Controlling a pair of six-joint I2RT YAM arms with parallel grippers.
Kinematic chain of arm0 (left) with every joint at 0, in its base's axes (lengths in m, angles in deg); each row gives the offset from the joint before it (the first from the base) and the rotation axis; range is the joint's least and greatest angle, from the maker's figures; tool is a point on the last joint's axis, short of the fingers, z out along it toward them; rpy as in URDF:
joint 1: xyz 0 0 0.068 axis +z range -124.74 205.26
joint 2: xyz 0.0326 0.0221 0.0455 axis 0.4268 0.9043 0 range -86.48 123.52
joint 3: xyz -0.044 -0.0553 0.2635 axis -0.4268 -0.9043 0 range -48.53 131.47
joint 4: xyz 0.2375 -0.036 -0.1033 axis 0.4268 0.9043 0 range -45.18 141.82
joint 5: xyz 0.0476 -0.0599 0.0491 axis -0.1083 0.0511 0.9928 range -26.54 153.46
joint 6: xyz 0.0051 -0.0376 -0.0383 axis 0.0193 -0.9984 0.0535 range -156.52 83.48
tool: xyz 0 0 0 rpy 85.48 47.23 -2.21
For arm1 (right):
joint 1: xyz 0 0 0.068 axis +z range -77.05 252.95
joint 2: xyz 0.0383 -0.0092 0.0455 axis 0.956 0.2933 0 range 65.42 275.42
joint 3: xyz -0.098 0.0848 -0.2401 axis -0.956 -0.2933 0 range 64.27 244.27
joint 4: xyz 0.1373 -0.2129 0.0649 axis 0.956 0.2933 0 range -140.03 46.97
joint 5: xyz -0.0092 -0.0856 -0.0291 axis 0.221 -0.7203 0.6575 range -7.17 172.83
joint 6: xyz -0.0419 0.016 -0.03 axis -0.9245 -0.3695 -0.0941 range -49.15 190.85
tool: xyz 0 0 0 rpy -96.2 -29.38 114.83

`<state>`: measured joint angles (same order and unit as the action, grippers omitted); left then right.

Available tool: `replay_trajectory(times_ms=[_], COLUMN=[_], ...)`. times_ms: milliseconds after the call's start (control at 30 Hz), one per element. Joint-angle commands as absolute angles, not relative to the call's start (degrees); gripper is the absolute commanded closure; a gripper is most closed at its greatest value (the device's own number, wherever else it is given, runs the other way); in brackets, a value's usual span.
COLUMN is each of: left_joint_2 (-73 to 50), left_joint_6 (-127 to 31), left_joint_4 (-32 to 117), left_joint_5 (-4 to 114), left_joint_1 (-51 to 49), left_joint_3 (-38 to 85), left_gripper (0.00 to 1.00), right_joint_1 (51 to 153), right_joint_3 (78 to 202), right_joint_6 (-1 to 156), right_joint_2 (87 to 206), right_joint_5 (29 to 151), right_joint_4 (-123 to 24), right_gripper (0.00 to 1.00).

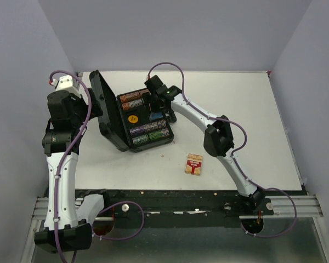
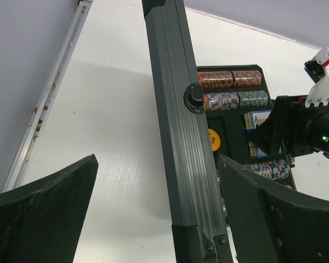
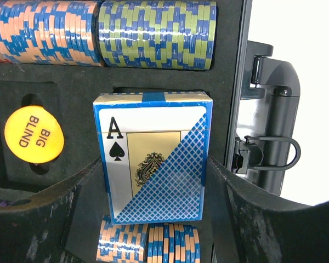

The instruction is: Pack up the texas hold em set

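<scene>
My right gripper needs to open now. The blue card deck is close above the case's middle slot and lined up between the chip rows, so the deck would land in that slot.
The black case (image 1: 126, 143) lies open with its lid (image 1: 106, 109) standing up on the left. Rows of multicoloured chips (image 1: 149, 132) and an orange "BIG BLIND" button (image 3: 34, 134) sit in its foam. My right gripper (image 1: 152, 104) is over the case, shut on the blue card deck (image 3: 153, 159) by its long sides, above the middle slot. My left gripper (image 2: 158, 159) is open, one finger on each side of the lid's ribbed top edge (image 2: 175, 109). The right finger (image 2: 263, 219) is close to it and the left one is well apart. A red card deck (image 1: 194, 165) lies on the table in front of the case.
The case's handle and latch (image 3: 268, 148) show on the right side of the tray. The white table runs to purple walls at the back and sides. A metal rail (image 2: 49, 93) borders the table's left edge.
</scene>
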<state>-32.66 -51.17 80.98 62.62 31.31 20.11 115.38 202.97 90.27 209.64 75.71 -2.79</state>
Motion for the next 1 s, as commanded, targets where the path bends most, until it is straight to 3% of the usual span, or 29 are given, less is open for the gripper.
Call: replay_trajectory(times_ms=[0,167,200,300,400,600,767,967], left_joint_2=[-32.34,-32.25,-32.25,-32.25,-31.90,-31.64,-31.90,-32.16], left_joint_6=[-51.02,-50.93,-50.93,-50.76,-50.76,-50.76,-50.93,-51.55], left_joint_4=[80.95,81.03,81.12,81.12,81.12,81.47,81.91,82.18], left_joint_5=[63.55,63.55,63.55,63.55,63.55,63.55,64.08,64.34], left_joint_1=[31.59,31.59,31.59,31.68,31.68,31.59,31.68,31.59], left_joint_3=[20.02,19.93,19.93,20.20,20.46,21.16,21.51,21.69], left_gripper=[0.01,0.01,0.01,0.01,0.01,0.01,0.01,0.01], right_joint_1=[116.19,116.54,116.54,116.54,116.45,116.54,116.36,116.45], right_joint_3=[203.05,203.31,203.58,204.46,203.85,201.91,201.73,197.00], right_joint_6=[89.75,88.87,88.96,88.96,88.78,87.38,86.50,86.06], right_joint_2=[212.81,213.42,213.42,212.64,211.14,208.07,206.48,201.83], right_joint_5=[72.10,71.14,71.05,70.08,70.34,69.82,69.99,70.52], right_joint_4=[8.85,9.56,9.64,9.47,7.45,2.44,0.42,-6.25], right_gripper=[0.99,0.99,0.93,0.59,0.39,0.18,0.10,0.09])
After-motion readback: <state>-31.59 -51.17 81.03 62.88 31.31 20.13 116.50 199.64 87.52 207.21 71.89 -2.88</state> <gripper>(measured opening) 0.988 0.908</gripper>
